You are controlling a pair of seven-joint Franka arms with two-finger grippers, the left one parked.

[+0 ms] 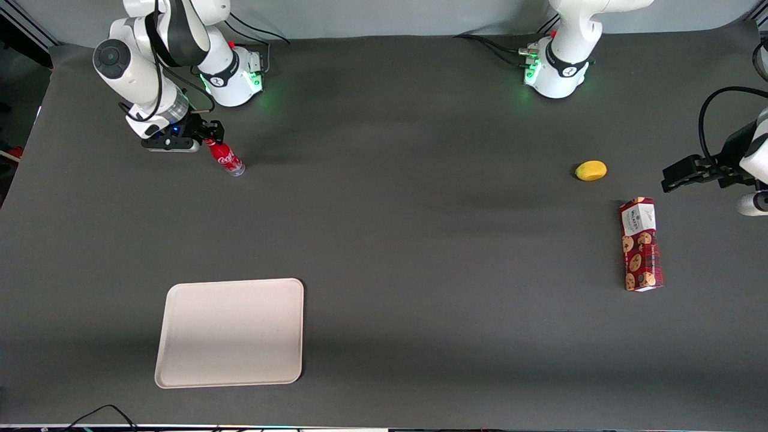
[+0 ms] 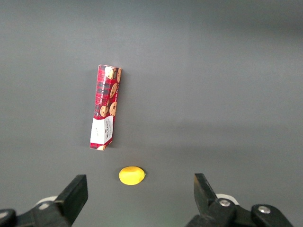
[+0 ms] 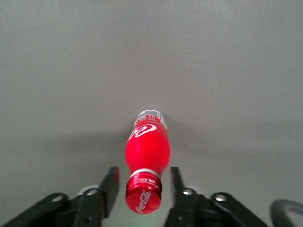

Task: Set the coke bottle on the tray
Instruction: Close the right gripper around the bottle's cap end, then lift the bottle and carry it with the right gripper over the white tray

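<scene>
The right gripper takes hold of the bottle by its red cap end (image 1: 210, 141) next, to set the coke bottle on the tray (image 1: 231, 330).
The coke bottle (image 1: 226, 158) is a small slim red bottle with a red cap and white script. It stands on the dark table near the working arm's base. It also shows in the right wrist view (image 3: 147, 149), cap toward the camera. My right gripper (image 1: 206, 135) is directly over it, also seen in the right wrist view (image 3: 144, 174). It is open, with one finger on each side of the cap and a gap on both sides. The off-white tray (image 1: 231, 330) lies flat and empty, much nearer the front camera than the bottle.
A yellow lemon-like object (image 1: 591, 170) and a red cookie box (image 1: 641, 243) lie toward the parked arm's end of the table. Both also show in the left wrist view, the yellow object (image 2: 131, 175) and the box (image 2: 106, 106).
</scene>
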